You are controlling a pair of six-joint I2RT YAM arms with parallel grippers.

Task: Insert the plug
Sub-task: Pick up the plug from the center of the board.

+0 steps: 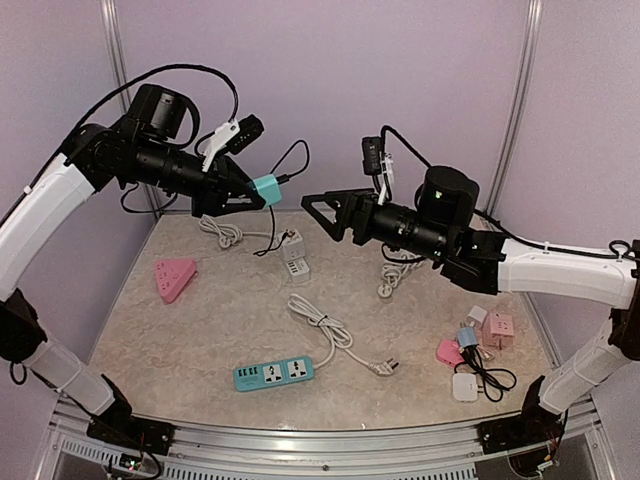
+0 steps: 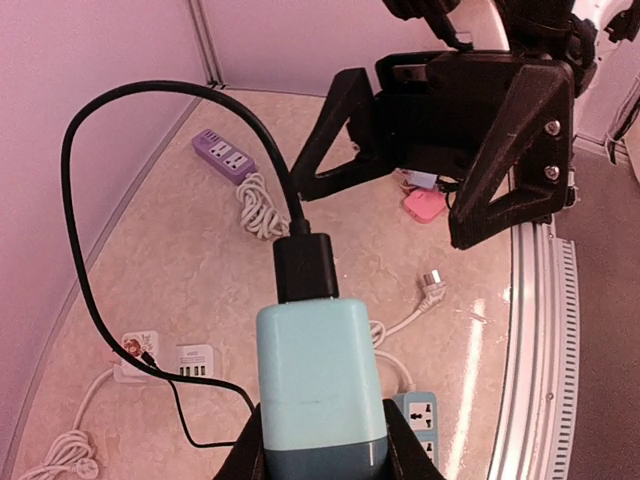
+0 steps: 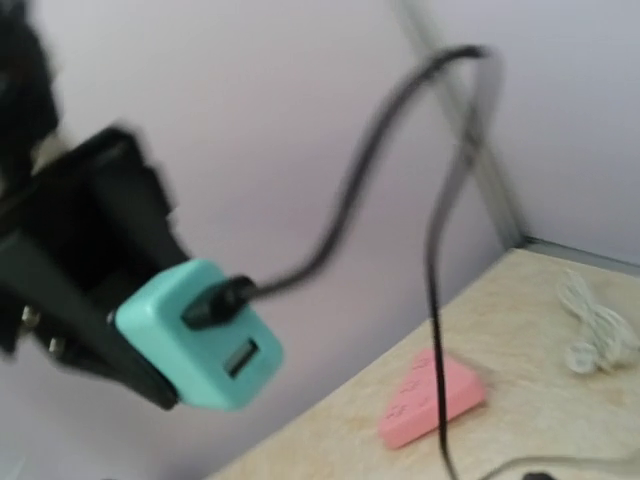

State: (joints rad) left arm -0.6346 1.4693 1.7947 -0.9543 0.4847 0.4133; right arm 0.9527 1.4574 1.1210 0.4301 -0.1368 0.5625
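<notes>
The robot will next grab the teal charger block around its black-plug end [image 1: 271,187] [image 3: 218,326] with its right gripper, and that leaves the charger block's end in the left gripper free to insert.
A teal charger block [image 1: 266,189] hangs high above the table, with my left gripper [image 1: 250,196] shut on its lower end. In the left wrist view the block [image 2: 318,375] sits between my fingers [image 2: 404,445]. A black plug [image 2: 305,265] is seated in its top face, and its black cable [image 2: 120,110] loops down to the table. My right gripper [image 1: 319,217] faces the block from the right, a short gap away, open and empty. The right wrist view shows the block [image 3: 195,335] and plug [image 3: 215,300], blurred; that gripper's own fingers do not show there.
On the table lie a pink triangular socket [image 1: 175,278], a teal power strip [image 1: 273,372], a white cube socket [image 1: 294,250], a coiled white cord [image 1: 330,330] and a cluster of small adapters [image 1: 475,345]. A purple strip [image 2: 225,155] lies near the back wall.
</notes>
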